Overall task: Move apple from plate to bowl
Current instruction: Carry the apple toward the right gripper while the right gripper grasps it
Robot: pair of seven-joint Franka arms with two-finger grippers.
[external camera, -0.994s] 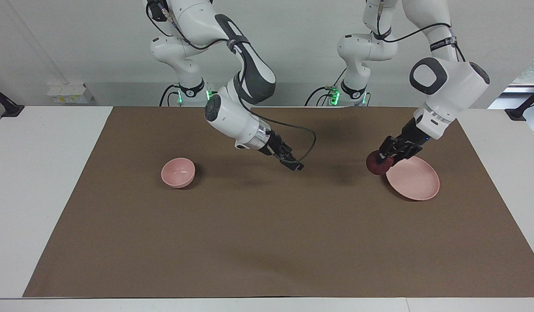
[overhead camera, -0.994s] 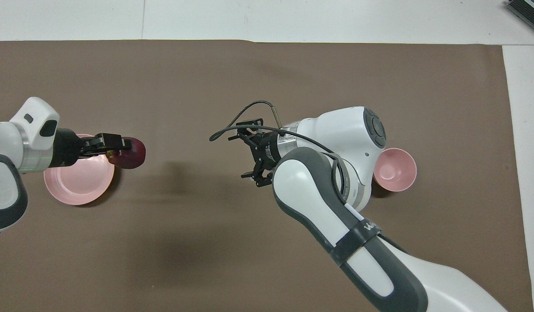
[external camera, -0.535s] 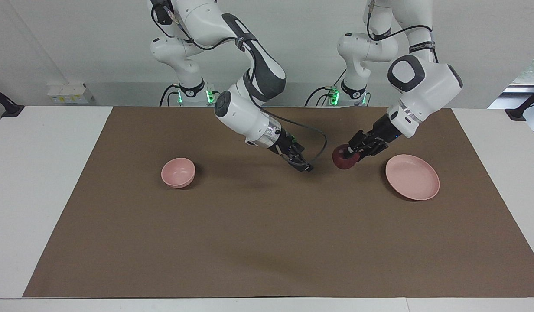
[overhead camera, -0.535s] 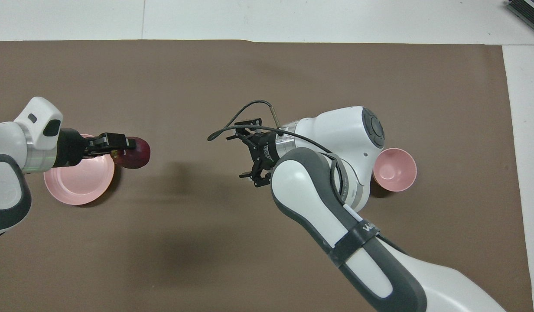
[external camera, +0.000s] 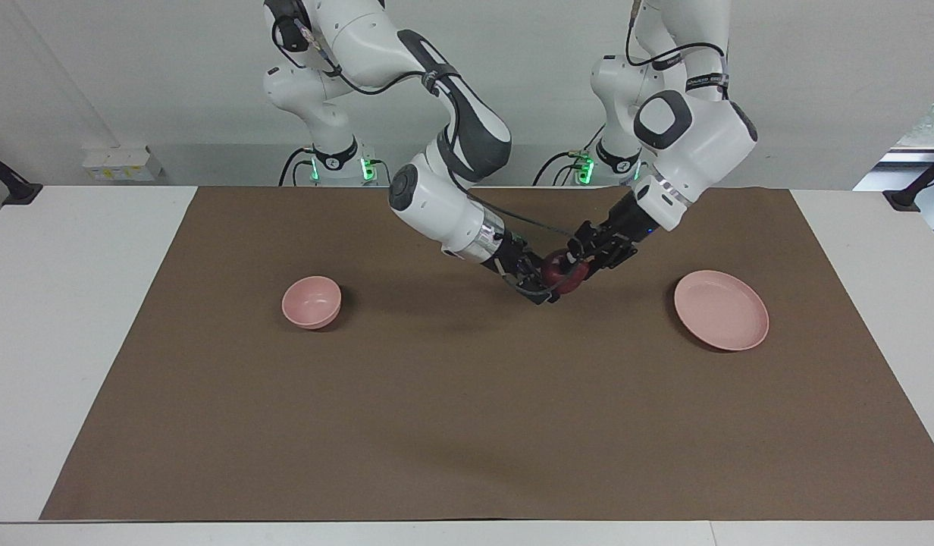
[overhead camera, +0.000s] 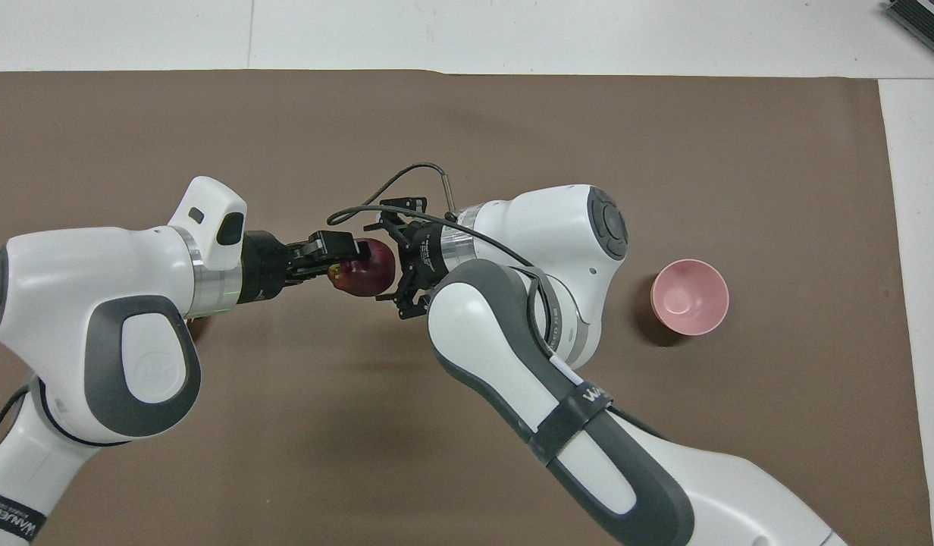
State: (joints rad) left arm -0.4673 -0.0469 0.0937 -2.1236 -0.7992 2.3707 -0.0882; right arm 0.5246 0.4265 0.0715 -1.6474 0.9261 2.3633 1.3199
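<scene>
My right gripper closes on the apple next, since the fingers are on either side of the raised apple [overhead camera: 365, 277] in the overhead view.
The dark red apple [external camera: 564, 274] hangs in the air over the middle of the brown mat, also seen in the overhead view [overhead camera: 370, 270]. My left gripper [external camera: 578, 264] [overhead camera: 344, 259] is shut on it. My right gripper [external camera: 543, 287] [overhead camera: 393, 262] is open and meets the apple from the bowl's side, its fingers standing either side of the apple. The flat pink plate [external camera: 722, 312] lies empty toward the left arm's end; the left arm hides it in the overhead view. The small deep pink bowl [external camera: 311, 302] [overhead camera: 689, 297] stands empty toward the right arm's end.
A brown mat [external camera: 467, 425] covers most of the white table [external camera: 73, 318]. A black cable [overhead camera: 406, 178] loops off the right wrist above the mat.
My left gripper has carried the apple from beside the plate to over the mat's middle. My right gripper has moved toward it, and its open fingers now flank the apple.
</scene>
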